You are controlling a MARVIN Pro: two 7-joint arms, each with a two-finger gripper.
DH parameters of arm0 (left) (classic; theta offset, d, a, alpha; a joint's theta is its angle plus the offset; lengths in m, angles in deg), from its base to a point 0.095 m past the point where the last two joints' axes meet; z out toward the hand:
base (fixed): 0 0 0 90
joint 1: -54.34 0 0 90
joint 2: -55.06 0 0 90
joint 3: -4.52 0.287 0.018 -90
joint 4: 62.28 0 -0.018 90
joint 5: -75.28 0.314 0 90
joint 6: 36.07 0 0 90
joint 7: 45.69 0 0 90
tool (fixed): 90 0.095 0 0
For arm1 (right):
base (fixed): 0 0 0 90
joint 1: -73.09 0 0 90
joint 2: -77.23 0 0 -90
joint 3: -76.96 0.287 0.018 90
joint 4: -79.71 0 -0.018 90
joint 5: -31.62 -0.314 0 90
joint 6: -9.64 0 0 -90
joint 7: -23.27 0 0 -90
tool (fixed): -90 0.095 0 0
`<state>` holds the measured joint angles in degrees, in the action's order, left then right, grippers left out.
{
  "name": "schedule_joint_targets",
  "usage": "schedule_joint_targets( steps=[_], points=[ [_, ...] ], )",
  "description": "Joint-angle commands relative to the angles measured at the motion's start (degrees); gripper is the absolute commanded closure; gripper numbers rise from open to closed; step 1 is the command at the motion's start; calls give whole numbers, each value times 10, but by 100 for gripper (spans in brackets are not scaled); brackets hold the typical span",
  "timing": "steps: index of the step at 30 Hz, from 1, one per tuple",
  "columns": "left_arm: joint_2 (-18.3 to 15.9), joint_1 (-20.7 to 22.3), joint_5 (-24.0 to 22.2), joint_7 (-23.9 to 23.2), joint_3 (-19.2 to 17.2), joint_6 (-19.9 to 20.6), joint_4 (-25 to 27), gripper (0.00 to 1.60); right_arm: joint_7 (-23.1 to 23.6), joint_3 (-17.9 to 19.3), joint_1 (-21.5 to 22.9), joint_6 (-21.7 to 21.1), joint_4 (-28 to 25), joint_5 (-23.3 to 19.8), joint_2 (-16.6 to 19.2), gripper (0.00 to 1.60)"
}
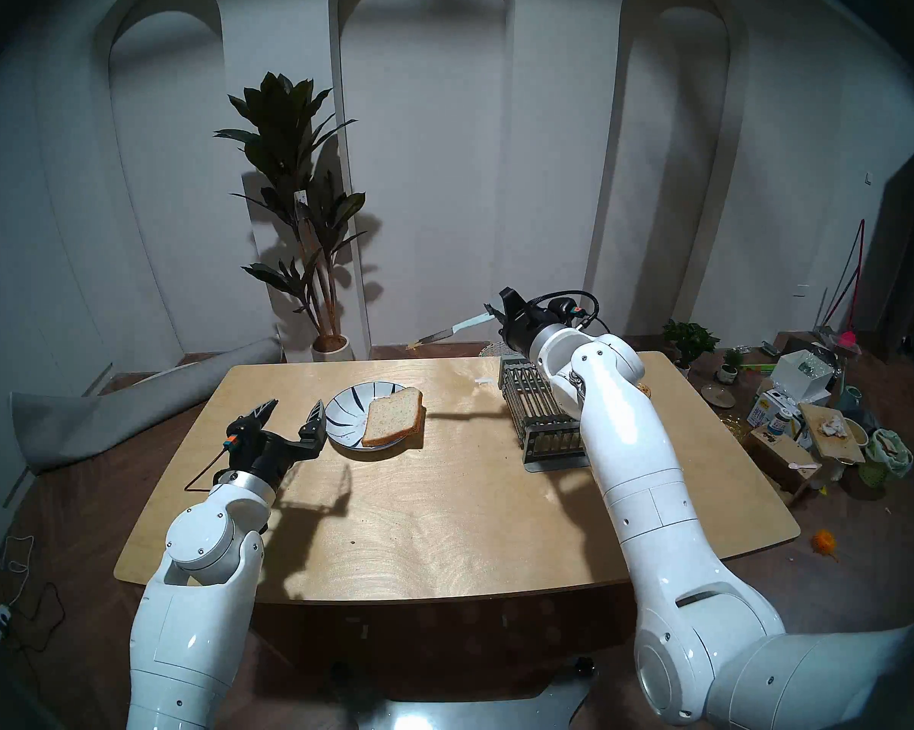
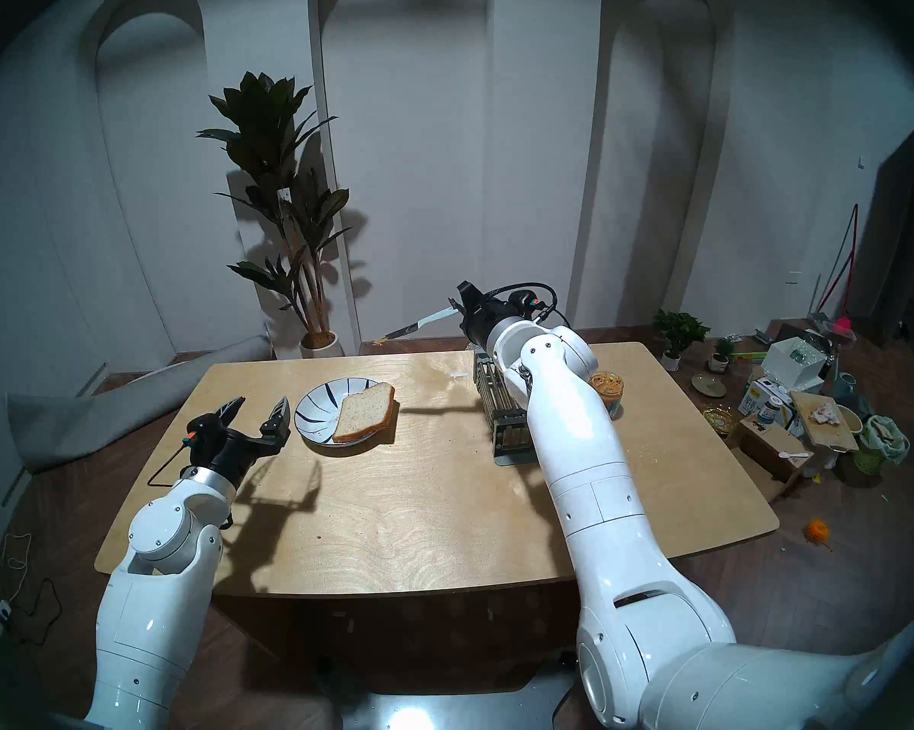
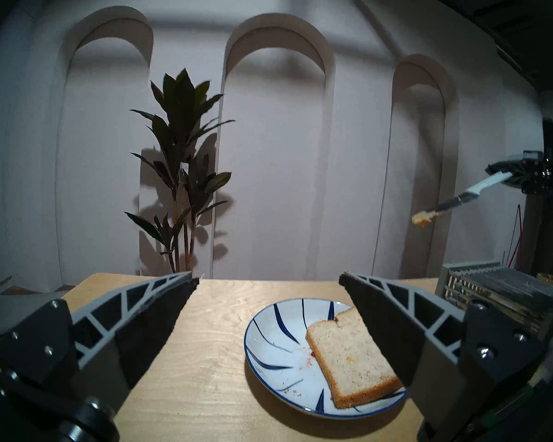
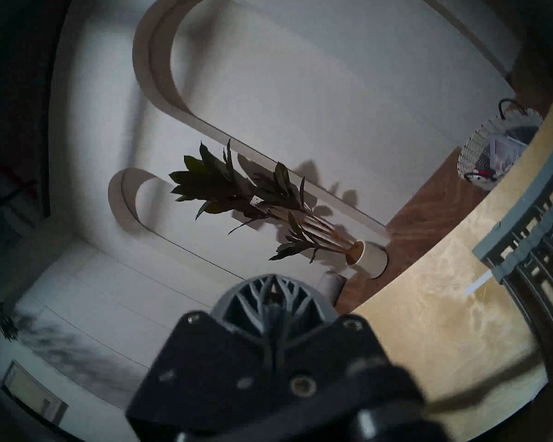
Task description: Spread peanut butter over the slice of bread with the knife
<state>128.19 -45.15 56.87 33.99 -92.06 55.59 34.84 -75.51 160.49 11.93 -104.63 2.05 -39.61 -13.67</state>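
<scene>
My left gripper grabs the plate by its bare rim (image 1: 328,419) next, since the bread (image 1: 394,417) covers one side of the plate and hangs over it.
The slice of bread (image 1: 394,417) lies on the right half of a white plate with blue stripes (image 1: 345,410), overhanging its rim; both show in the left wrist view, bread (image 3: 348,358) and plate (image 3: 275,336). My left gripper (image 1: 290,410) is open and empty, just left of the plate. My right gripper (image 1: 497,313) is shut on the knife (image 1: 452,329) by its pale handle, high above the table's far edge. The blade points left with a dab of peanut butter (image 3: 421,221) at its tip. The tub of peanut butter (image 2: 606,389) stands behind my right arm.
A metal wire rack (image 1: 542,415) stands on the table under my right forearm. A potted plant (image 1: 307,239) is behind the table, a woven basket (image 4: 498,154) on the floor beyond the far edge, and clutter (image 1: 813,428) on the floor to the right.
</scene>
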Motion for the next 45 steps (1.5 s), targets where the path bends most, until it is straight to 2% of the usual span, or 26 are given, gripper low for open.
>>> schedule_joint_targets(
  steps=[1,2,3,5,11,12,16,17,18,19,23,24,26,27,28,29,38,45],
  points=[
    [-45,41,8,-9,-11,63,2,0,4,4,18,-12,-16,-28,-22,160],
    [-51,44,0,-15,-11,71,-1,0,5,1,16,-12,-18,-26,-21,160],
    [-55,49,-3,-21,-14,99,2,0,5,0,15,-15,-18,-28,-21,160],
    [-48,60,-32,-29,-22,110,-3,0,5,-5,12,-17,-18,-25,-20,160],
    [-40,94,-108,-56,-43,192,-11,0,15,-14,2,-24,-7,-25,-16,160],
    [-44,94,-120,-58,-44,191,-13,0,17,-15,1,-25,-4,-25,-16,160],
    [-48,129,-176,-72,-50,263,-37,0,50,-27,0,-24,17,-14,-3,160],
    [-54,128,-183,-71,-47,268,-40,0,58,-28,1,-25,23,-15,0,160],
    [-60,142,-188,-74,-43,290,-52,0,66,-29,1,-24,31,-13,3,160],
    [-64,138,-197,-74,-41,291,-52,0,71,-29,3,-23,37,-13,5,160],
    [-75,168,-214,-73,-29,349,-79,0,104,-36,11,-19,66,-3,14,160],
    [-80,165,-216,-71,-25,351,-80,0,109,-37,12,-19,72,-2,15,160],
    [-82,186,-221,-69,-20,388,-98,0,127,-41,17,-14,86,4,18,160],
    [-86,180,-227,-67,-18,388,-96,0,132,-42,19,-12,91,6,19,160],
    [-84,195,-227,-67,-17,409,-107,0,141,-45,22,-12,98,7,19,160],
    [-86,190,-231,-65,-18,411,-104,0,146,-47,24,-10,102,10,20,160],
    [-84,240,-260,-66,-14,477,-147,0,188,-67,40,11,142,34,22,160],
    [-80,273,-270,-54,-5,502,-177,0,212,-72,50,24,165,42,23,160]
  ],
)
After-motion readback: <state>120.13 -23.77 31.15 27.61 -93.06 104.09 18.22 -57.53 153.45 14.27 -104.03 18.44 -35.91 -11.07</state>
